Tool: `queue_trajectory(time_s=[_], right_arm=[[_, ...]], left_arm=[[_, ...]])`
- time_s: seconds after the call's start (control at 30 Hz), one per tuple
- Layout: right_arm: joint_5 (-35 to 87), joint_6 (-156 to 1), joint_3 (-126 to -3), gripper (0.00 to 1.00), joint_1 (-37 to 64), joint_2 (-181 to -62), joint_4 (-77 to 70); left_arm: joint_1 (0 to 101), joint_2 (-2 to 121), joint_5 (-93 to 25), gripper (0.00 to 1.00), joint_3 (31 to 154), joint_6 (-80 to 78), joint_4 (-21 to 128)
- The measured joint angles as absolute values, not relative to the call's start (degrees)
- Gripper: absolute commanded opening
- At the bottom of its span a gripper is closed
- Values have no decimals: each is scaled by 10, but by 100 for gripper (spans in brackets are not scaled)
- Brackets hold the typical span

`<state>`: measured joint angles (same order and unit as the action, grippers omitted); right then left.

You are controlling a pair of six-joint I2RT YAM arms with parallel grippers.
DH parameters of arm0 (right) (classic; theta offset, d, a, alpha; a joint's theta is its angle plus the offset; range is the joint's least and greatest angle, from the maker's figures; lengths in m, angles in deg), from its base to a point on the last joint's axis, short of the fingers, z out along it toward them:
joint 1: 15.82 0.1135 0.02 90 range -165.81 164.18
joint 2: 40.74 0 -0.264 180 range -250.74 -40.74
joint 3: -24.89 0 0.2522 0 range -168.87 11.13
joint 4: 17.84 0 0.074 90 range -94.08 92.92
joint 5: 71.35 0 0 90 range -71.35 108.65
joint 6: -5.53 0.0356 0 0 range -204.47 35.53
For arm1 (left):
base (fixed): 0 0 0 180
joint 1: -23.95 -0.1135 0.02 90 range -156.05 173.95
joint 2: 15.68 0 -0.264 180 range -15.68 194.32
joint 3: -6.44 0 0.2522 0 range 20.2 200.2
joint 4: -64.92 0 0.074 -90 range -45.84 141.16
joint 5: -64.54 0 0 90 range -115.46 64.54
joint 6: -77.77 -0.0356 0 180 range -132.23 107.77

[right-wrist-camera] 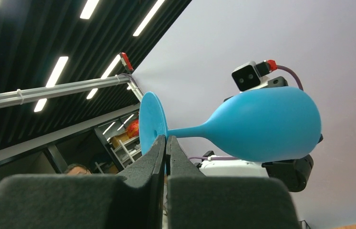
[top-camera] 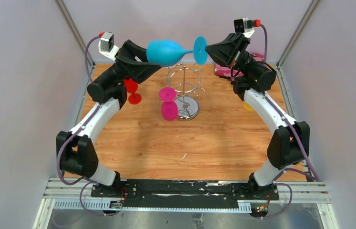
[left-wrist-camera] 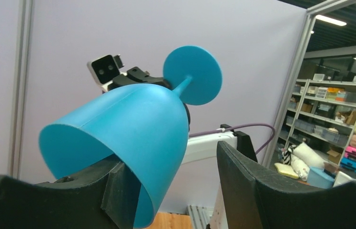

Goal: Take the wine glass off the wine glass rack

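My left gripper grabs the blue wine glass by its bowl's rim next, since that leaves the foot free to set the glass upright.
A blue wine glass lies level in the air above the chrome wine glass rack, clear of its hooks. My right gripper is shut on the glass's round foot, with its stem pointing left. My left gripper is open at the bowl. One finger sits at the bowl's mouth and the other finger stands apart from its wall. A pink glass hangs on the rack's left side.
A red glass stands on the wooden table by the left arm, partly hidden. A pink object and a small yellow thing lie behind the right arm. Grey walls close in on both sides.
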<state>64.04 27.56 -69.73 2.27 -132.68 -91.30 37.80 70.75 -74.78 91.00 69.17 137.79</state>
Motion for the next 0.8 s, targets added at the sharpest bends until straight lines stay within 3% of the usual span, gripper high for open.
queue_trajectory(time_s=[0.17, 0.47, 0.7, 0.8], right_arm=[[638, 271, -703, 0, 42, -1331, -916], [636, 269, -721, 0, 71, -1346, -921], [627, 269, -725, 0, 86, -1367, -920], [626, 269, -725, 0, 86, -1368, -920]], left_arm=[[378, 650, -748, 59, 874, 684, 1378], [378, 612, -749, 26, 846, 679, 1378], [378, 603, -752, 19, 840, 681, 1380], [379, 600, -754, 11, 840, 682, 1380]])
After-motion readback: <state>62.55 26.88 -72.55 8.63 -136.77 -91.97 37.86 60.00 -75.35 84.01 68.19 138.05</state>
